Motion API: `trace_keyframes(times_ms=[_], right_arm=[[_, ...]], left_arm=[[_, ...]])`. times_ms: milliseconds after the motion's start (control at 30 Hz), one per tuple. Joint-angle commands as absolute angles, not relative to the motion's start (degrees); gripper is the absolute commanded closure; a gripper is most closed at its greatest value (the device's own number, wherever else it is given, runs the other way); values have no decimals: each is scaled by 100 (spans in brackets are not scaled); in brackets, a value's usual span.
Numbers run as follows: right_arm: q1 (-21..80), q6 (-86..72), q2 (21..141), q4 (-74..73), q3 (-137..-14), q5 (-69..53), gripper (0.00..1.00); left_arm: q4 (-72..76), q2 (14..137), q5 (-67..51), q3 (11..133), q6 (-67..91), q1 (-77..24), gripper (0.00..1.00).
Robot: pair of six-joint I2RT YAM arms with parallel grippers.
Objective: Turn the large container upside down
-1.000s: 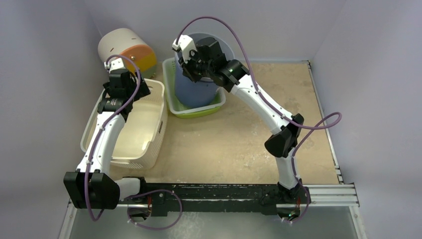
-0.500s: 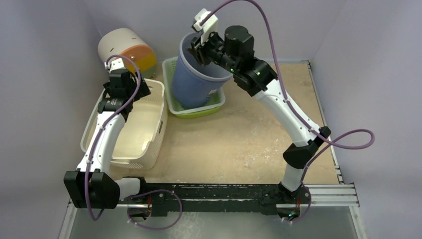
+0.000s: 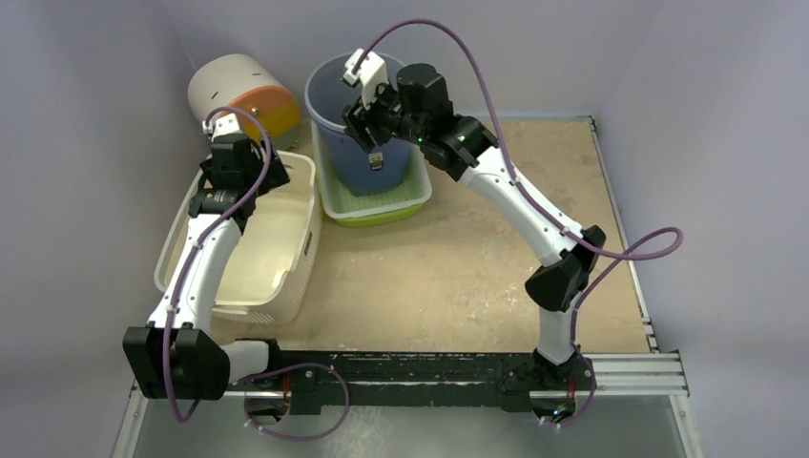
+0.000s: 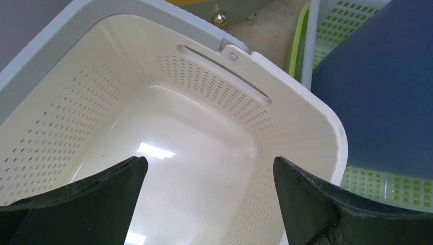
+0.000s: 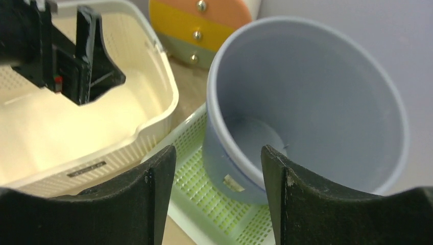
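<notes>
My right gripper is going to pinch the large blue-grey bucket's near rim point(image 3: 342, 126) point(image 5: 230, 146) next, with its fingers straddling the bucket's side. Then it can lift the bucket and turn it over.
A large blue-grey bucket point(image 3: 351, 157) stands upright, mouth up, in a green perforated tray point(image 3: 380, 206) at the back of the table. My right gripper point(image 3: 374, 141) is open and empty, just in front of and above the bucket's near rim. In the right wrist view the bucket point(image 5: 316, 102) lies beyond the open gripper point(image 5: 217, 196), near wall between the fingers, no contact seen. My left gripper point(image 3: 246, 179) is open and empty over the far end of a cream perforated basket point(image 3: 303, 229). In the left wrist view the gripper point(image 4: 209, 199) hangs over the basket point(image 4: 306, 87), with the bucket point(image 4: 378, 87) at right.
A round cream drum point(image 3: 238, 91) with orange and yellow bands lies at the back left, against the wall. The cream basket takes up the table's left side, touching the green tray's left edge. Walls close in on the left, back and right.
Half a second ago the bucket leaned right with my right gripper at its rim. Now it stands upright in the tray, and the right gripper is open and lower. The left arm is still.
</notes>
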State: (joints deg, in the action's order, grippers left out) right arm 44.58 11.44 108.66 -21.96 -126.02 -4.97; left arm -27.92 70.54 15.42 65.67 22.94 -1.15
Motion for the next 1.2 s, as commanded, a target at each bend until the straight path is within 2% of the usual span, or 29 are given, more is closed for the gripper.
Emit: trace_keyframes(times_ms=[0, 600, 700, 933, 1167], right_arm=[[4465, 1360, 10910, -2218, -12586, -740, 35], [4316, 1572, 11789, -2029, -13020, -558, 35], [4237, 1487, 11832, -2010, -13067, -504, 38], [4161, 1410, 11717, -1970, -13058, -825, 54], [4069, 1415, 11884, -1937, -13043, -817, 50]], left_arm=[[-2566, 7010, 1451, 6560, 2228, -110, 4], [-2779, 7091, 1508, 6757, 1946, -105, 4], [-2794, 7105, 1531, 6759, 1907, -106, 4], [-2755, 7114, 1508, 6692, 1954, -105, 4], [-2765, 7067, 1493, 6697, 1971, -105, 4]])
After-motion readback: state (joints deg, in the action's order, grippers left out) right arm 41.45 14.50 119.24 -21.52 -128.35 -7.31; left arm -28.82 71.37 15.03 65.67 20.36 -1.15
